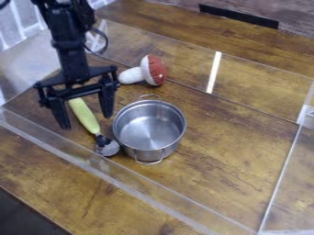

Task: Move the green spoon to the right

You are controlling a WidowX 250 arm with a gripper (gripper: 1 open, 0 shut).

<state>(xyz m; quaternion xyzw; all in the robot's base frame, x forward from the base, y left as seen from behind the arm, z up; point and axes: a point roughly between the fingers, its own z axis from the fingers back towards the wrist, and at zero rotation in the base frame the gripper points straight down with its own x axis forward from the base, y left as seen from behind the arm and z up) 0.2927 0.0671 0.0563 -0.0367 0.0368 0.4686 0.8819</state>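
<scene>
Next, my gripper grips the green spoon by its yellow-green handle [84, 115] to move it to the steel pot's other side.
The green spoon [87, 120] lies on the wooden table left of the steel pot [150, 128], its yellow-green handle pointing up-left and its small metal bowl toward the front. My gripper [81, 110] hangs open right over the handle, one black finger [58, 114] on its left and the other on its right. Nothing is held.
A toy mushroom [145, 71] with a red cap lies behind the pot. A clear plastic wall [185, 197] runs along the front and right sides of the table [233, 119]. A white rack stands at the far left.
</scene>
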